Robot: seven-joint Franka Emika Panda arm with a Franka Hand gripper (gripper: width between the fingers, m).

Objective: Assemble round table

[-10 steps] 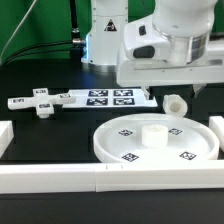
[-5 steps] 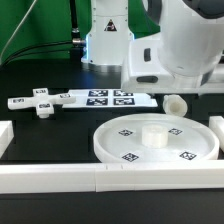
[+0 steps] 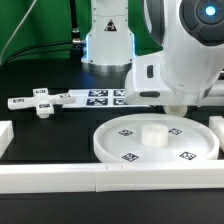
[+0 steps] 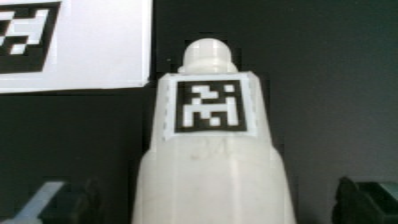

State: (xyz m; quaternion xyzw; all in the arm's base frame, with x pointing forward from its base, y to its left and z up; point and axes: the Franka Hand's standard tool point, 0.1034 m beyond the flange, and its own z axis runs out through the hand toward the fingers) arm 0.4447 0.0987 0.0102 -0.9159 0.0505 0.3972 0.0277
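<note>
My gripper's fingers reach down on either side of the stubby tagged post [image 4: 210,150] and would hold it now, so it is time to close on the post.
The large round disc [image 3: 112,137] lies flat at the front middle, with tags on its face and a raised hub [image 3: 153,133] at its centre. The cross-shaped piece [image 3: 40,103] lies at the exterior view's left. The stubby tagged post [image 4: 210,150] lies on its side on the black table, beyond the disc's far right rim. The arm partly hides it in the exterior view. My gripper [image 3: 176,103] is down over it. In the wrist view my gripper [image 4: 210,205] is open, a dark finger [image 4: 54,200] on each side of the post, apart from it.
The marker board [image 3: 100,97] lies behind the disc and shows beside the post in the wrist view [image 4: 63,45]. White border rails run along the front [image 3: 60,178], the left [image 3: 5,135] and the right [image 3: 216,125]. The robot base [image 3: 108,40] stands at the back.
The arm has moved toward the exterior view's right and come down over the post, which was in plain sight before and is now partly hidden behind the hand.
</note>
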